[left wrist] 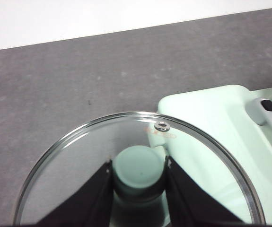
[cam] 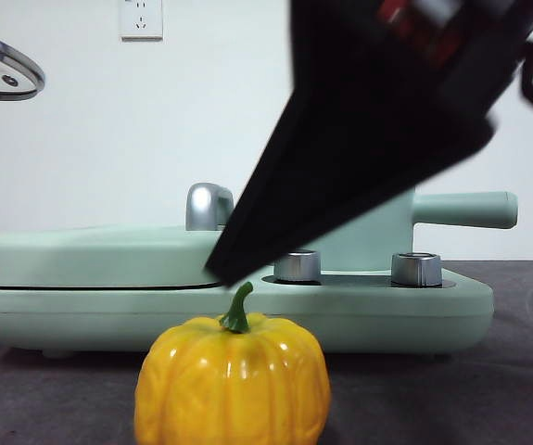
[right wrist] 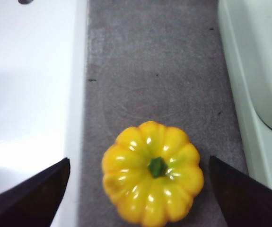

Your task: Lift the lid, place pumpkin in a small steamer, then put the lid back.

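Note:
Next, my right gripper picks up the pumpkin by its two facing sides, since its top slopes away around a short, thin stem (cam: 238,310).
The yellow-orange pumpkin (cam: 233,382) with a green stem stands on the grey table in front of the appliance. My right gripper (cam: 232,266) comes down from the upper right, just above the stem. In the right wrist view it (right wrist: 138,163) is open, with the pumpkin (right wrist: 152,177) between its jaws, untouched. My left gripper (left wrist: 138,176) is shut on the mint-green knob of the glass lid (left wrist: 140,137) and holds it in the air; the lid's rim (cam: 6,65) shows at the upper left. The small steamer (cam: 377,236) is mostly hidden behind the right arm; its long handle (cam: 465,209) sticks out right.
The wide flat mint-green grill section (cam: 90,255) with a chrome handle (cam: 209,206) lies behind the pumpkin, also in the left wrist view (left wrist: 206,118). Two steel knobs (cam: 297,266) (cam: 416,269) sit on the base. A white surface (right wrist: 31,94) borders the table beside the pumpkin.

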Controlling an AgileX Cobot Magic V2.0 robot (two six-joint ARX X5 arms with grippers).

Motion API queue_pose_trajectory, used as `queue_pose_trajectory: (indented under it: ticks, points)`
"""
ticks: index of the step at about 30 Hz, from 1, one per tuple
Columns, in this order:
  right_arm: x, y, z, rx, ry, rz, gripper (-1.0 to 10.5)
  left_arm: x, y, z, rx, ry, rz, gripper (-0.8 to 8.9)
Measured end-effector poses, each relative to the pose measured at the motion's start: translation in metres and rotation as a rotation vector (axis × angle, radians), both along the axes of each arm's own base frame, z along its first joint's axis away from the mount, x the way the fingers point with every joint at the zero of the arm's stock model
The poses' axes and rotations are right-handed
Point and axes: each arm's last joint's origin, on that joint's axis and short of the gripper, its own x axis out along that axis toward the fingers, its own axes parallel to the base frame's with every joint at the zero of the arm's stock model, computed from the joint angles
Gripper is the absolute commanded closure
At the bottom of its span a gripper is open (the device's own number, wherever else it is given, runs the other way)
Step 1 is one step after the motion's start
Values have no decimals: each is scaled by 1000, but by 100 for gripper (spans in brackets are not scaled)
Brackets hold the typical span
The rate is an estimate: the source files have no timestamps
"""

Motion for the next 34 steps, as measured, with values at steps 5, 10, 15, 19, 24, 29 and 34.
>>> queue_pose_trajectory:
  ticks: [5, 10, 15, 19, 24, 29, 34]
  points:
    - [7, 10, -14, -31, -13, -18, 445, 0, 2, 0, 8, -1, 8, 802]
    - [10, 15, -27, -63, 6, -20, 446, 1, 2, 0, 16, -5, 8, 802]
    - [12, 17, -37, -108, 15, -34, 522, 1, 3, 0, 18, -7, 10, 802]
    - [12, 16, -36, -102, 26, -49, 538, 1, 3, 0, 21, -8, 13, 802]
    - [8, 11, -17, -57, 58, -112, 538, 1, 4, 0, 24, -8, 16, 802]
    - [3, 0, 24, -26, 61, -232, 538, 1, 4, 1, 24, -9, 16, 802]
    - [4, -17, 68, -70, 66, -439, 538, 2, 4, 2, 20, -29, 16, 802]
